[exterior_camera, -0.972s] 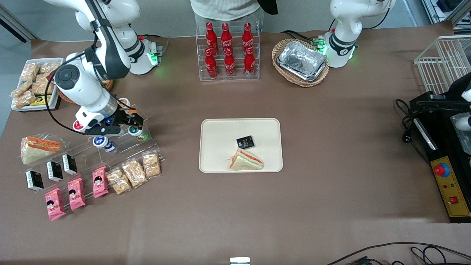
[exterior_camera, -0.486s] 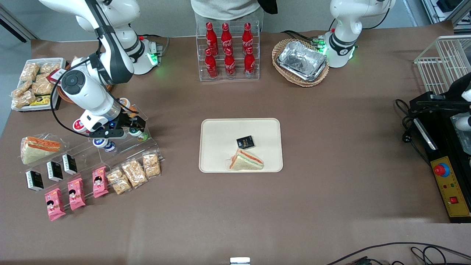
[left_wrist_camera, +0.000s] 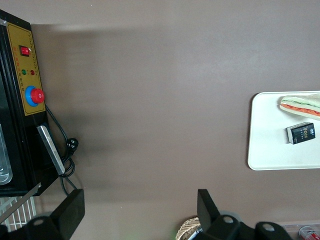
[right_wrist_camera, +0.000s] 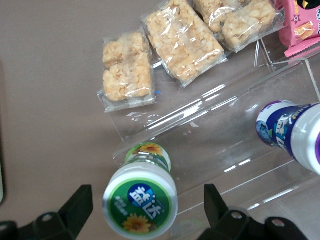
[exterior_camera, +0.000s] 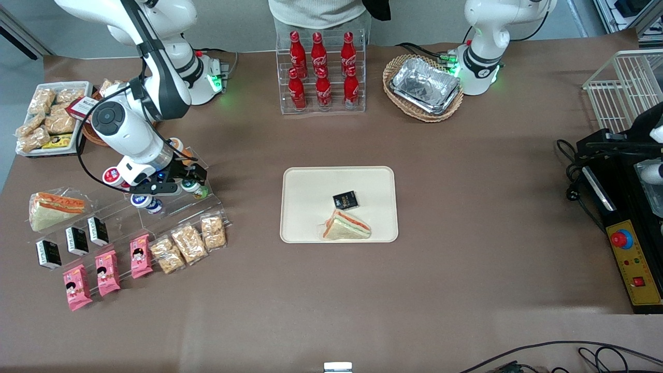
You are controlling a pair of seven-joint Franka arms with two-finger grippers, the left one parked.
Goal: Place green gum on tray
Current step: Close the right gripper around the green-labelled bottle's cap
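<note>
I should next use my right gripper to grab the green gum by its white-rimmed lid [right_wrist_camera: 141,207]. I will then put the green gum on the cream tray.
The green gum [exterior_camera: 195,187], a small canister with a green-and-white lid, lies on a clear acrylic stepped stand [exterior_camera: 171,207] toward the working arm's end of the table. In the right wrist view its lid [right_wrist_camera: 141,200] faces the camera. My right gripper [exterior_camera: 189,181] hovers just above it, open, with one black finger [right_wrist_camera: 76,209] on each side of the lid and a gap to each. The cream tray [exterior_camera: 311,191] lies at the table's middle, also seen in the left wrist view [left_wrist_camera: 265,145].
A sandwich [exterior_camera: 346,227] and a black packet [exterior_camera: 345,199] lie on the tray. A blue-lidded canister [right_wrist_camera: 290,131], an orange-lidded one [exterior_camera: 176,144] and a red-lidded one [exterior_camera: 110,176] share the stand. Cracker packs [right_wrist_camera: 182,40] lie nearer the camera. A cola rack [exterior_camera: 321,72] and a foil-tray basket [exterior_camera: 423,85] stand farther back.
My right arm has lowered a little, bringing the open gripper down over the green gum. The gum has not moved.
</note>
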